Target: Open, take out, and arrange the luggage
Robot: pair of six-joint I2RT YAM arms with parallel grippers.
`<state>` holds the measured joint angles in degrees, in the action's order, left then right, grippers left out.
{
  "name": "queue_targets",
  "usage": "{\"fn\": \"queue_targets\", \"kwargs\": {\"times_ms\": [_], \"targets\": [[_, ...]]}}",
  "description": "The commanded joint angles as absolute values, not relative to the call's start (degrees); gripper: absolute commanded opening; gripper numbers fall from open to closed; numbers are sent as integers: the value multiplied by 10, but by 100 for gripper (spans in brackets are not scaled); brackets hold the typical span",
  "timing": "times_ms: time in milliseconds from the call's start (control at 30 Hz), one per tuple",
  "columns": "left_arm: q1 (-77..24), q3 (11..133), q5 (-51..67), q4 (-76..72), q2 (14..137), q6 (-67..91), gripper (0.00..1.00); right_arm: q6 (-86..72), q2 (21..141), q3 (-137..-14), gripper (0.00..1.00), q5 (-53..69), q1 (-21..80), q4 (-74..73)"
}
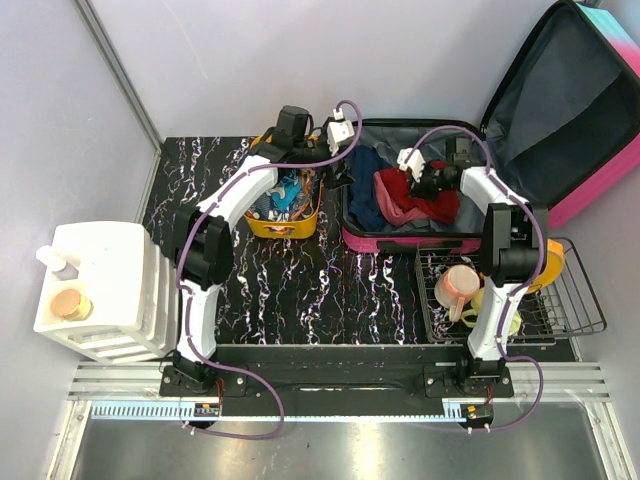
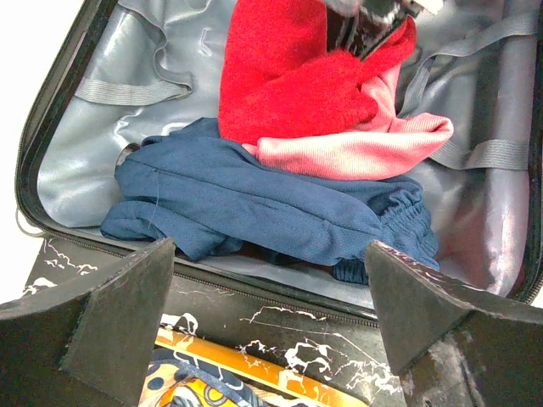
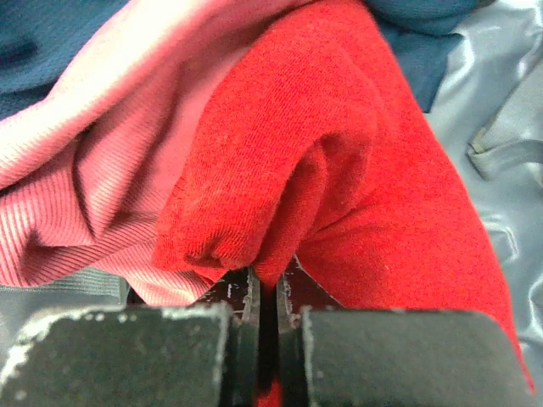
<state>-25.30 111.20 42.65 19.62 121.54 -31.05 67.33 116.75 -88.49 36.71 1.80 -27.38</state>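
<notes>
My left gripper is to move the cloth into the orange bin (image 1: 285,225), so it should grab a loose part of the red cloth (image 1: 400,190) and leave the fold of the cloth to my right gripper.
The luggage (image 1: 560,110) lies open at the back right, lid up, its grey lining (image 2: 93,170) showing. Inside lie a red cloth (image 1: 400,190), a pink cloth (image 2: 356,148) and a blue garment (image 2: 254,203). My right gripper (image 3: 270,275) is shut on a fold of the red cloth (image 3: 339,153) inside the case; it also shows in the top view (image 1: 425,185). My left gripper (image 2: 270,314) is open and empty, hovering between the case's left edge and the orange bin (image 1: 285,225).
The orange bin holds patterned items (image 2: 195,390). A black wire rack (image 1: 580,310) at the front right holds a pink cup (image 1: 458,285) and other dishes. A white drawer unit (image 1: 100,290) with bottles stands at the left.
</notes>
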Motion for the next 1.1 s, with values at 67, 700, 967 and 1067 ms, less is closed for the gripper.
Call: {"fn": "queue_targets", "kwargs": {"times_ms": [67,700,967,1067], "targets": [[-247,1138,439,160,1191,-316,99,589,1121,-960,0,430,4,-266],[-248,1122,459,77,1187,-373,99,520,1038,-964,0,507,-26,-209],[-260,1124,468,43,1171,-506,99,515,991,-957,0,531,-9,-196],[-271,1124,482,44,1165,-523,99,505,984,-957,0,529,6,-188]]}}
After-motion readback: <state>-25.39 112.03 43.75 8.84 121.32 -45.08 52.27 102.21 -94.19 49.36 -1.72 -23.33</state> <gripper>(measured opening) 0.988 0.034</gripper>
